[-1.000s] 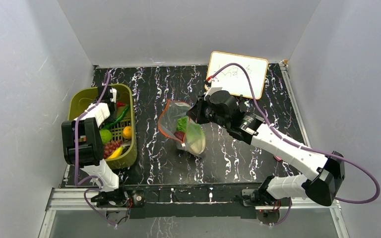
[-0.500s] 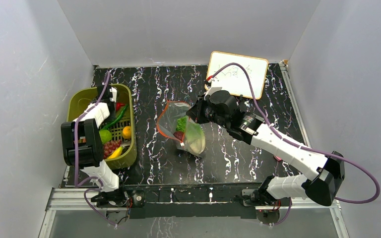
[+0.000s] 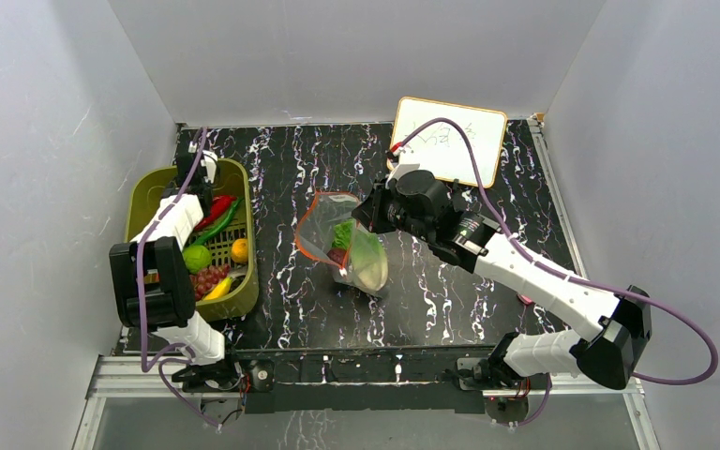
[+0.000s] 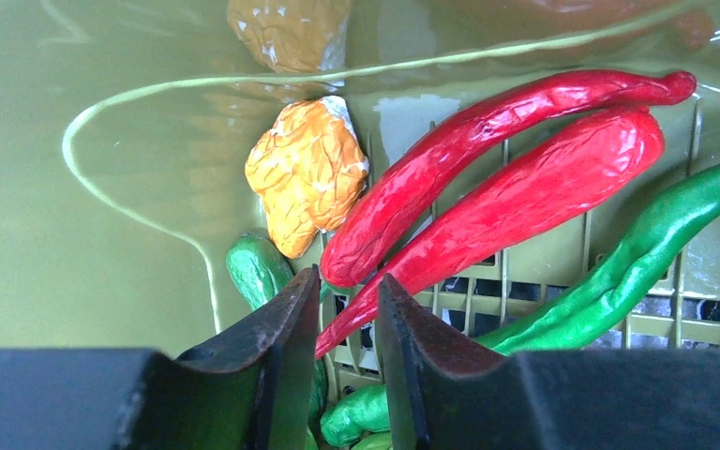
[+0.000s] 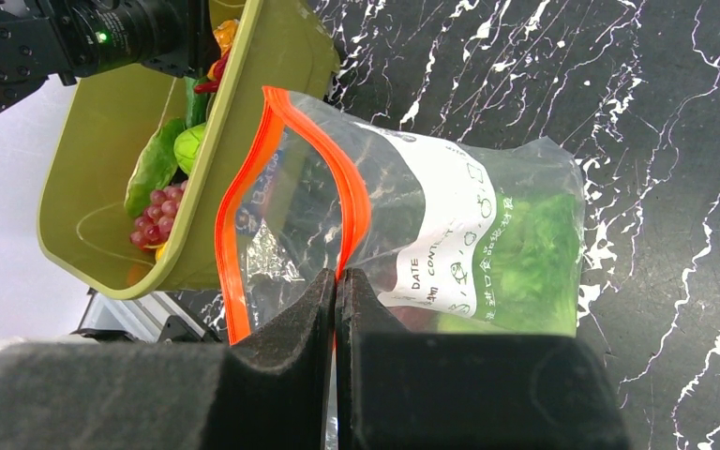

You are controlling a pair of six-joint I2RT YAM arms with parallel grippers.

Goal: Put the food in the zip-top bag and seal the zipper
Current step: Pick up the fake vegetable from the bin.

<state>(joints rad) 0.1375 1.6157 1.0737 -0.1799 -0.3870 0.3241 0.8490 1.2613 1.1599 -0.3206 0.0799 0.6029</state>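
My left gripper picks up the red chili by its thin tip (image 4: 342, 327) next, leaving the chili's thick end free to enter the zip-top bag.
The clear zip-top bag (image 3: 342, 239) lies mid-table with its mouth held up and gaping. My right gripper (image 5: 337, 281) is shut on the red-orange zipper (image 5: 244, 187) at the mouth's edge. Green cabbage (image 5: 534, 262) shows inside the bag. My left gripper (image 4: 349, 291) is down in the far end of the olive basket (image 3: 145, 187). Its jaws stand slightly apart, with the thin tip of a red chili (image 4: 525, 178) lying in the gap. An orange lumpy piece (image 4: 307, 173) and a green pepper (image 4: 637, 262) lie beside it.
Grapes (image 3: 208, 277), an orange (image 3: 240, 249), a lime (image 3: 199, 257) and a banana (image 3: 217, 288) fill the basket's near half. A whiteboard (image 3: 450, 139) lies at the table's far right. Grey walls enclose the table on three sides.
My left gripper has shifted toward the basket's far end, and its jaws have narrowed a little. The right gripper and the bag have not moved.
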